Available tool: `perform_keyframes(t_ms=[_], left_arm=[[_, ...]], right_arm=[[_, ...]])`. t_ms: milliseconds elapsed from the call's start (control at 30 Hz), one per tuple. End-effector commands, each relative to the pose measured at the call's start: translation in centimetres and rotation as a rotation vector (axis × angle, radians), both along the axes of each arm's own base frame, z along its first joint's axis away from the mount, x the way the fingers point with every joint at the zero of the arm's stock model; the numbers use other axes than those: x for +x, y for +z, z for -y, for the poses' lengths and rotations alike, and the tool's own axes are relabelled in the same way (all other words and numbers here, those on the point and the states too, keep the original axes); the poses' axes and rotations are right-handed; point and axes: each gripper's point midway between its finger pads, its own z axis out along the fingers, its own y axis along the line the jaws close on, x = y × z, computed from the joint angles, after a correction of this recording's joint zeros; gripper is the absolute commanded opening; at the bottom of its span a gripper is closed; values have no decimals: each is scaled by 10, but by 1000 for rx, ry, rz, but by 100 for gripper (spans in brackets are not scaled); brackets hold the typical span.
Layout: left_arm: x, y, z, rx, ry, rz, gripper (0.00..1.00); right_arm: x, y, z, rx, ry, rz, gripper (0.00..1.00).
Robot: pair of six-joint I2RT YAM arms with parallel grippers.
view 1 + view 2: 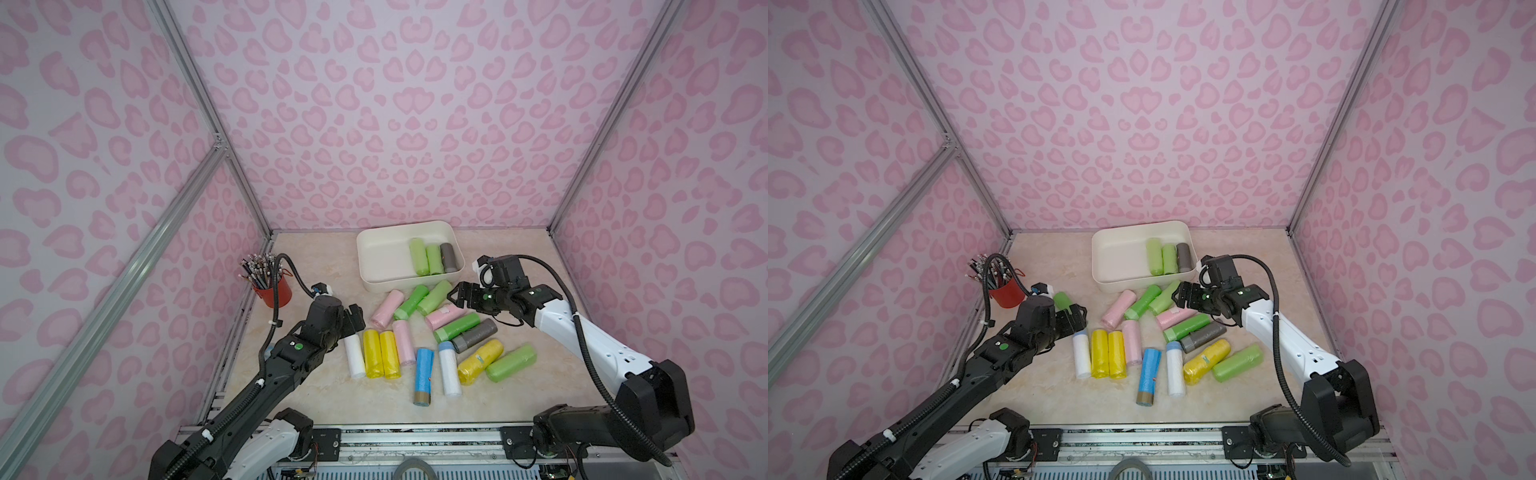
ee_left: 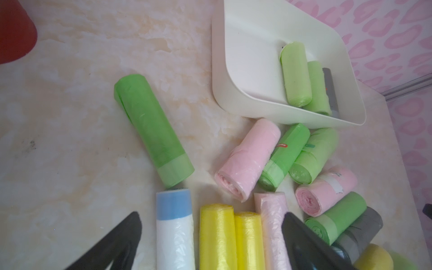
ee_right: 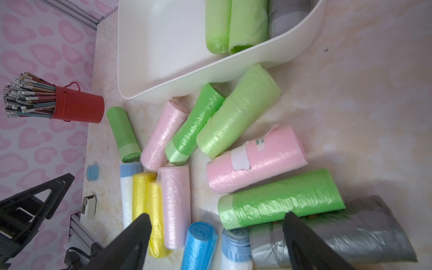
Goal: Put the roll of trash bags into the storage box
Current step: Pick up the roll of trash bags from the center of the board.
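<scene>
I will grab the body of the white roll next with my left gripper, with the fingers on both long sides. Then I will lay the roll crosswise in the storage box (image 1: 382, 253).
The cream-white storage box (image 1: 382, 253) (image 1: 1121, 257) stands at the back of the table and holds two light green rolls (image 1: 419, 255) and a grey one (image 1: 449, 257). Several rolls of trash bags lie loose in front of it. My left gripper (image 1: 355, 316) (image 2: 211, 215) is open above a white roll with a blue band (image 2: 174, 233), two yellow rolls (image 2: 217, 236) and a pink one. A lone green roll (image 2: 153, 131) lies just beyond it. My right gripper (image 1: 454, 293) (image 3: 217, 215) hangs open over a pink roll (image 3: 257, 159), a green roll (image 3: 280, 198) and a grey roll (image 3: 339, 233), holding nothing.
A red pencil cup (image 1: 274, 291) (image 3: 78, 108) full of pencils stands at the left wall, behind my left arm. Pink patterned walls close in three sides. A metal rail (image 1: 415, 432) runs along the table's front edge. More rolls, blue (image 1: 424, 374), yellow and green, lie near the front.
</scene>
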Motion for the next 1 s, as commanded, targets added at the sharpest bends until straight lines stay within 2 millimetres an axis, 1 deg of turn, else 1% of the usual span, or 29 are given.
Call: perform_keyframes(t_ms=[0,167,300,433,533,633,733,833,967], left_arm=[[-9,-11,-1,-23,12,-41,96],[-15,-30,2,-57,14,-81,95],[-19,-46,5,-64,6,-128,89],[-22,-61,2,-37,15,-169,88],[-24,-73,0,-22,22,-197,84],[-27,-85,2,-18,9,-232,75],[-30,-95,-1,13,13,-259,67],[-31,-103,-7,48,27,-268,66],[-32,-112,-5,45,15,-282,64]], right_arm=[[0,-4,-5,24,16,-9,90],[-1,-4,-9,46,31,-17,90],[-1,1,-12,68,35,-15,90],[-1,1,-11,72,24,-10,90],[-1,-2,-10,70,24,-15,90],[-1,-3,-10,69,22,-17,90],[-1,-2,-9,70,21,-14,90],[-2,0,-10,85,23,-22,90],[-1,-3,-8,83,13,-29,90]])
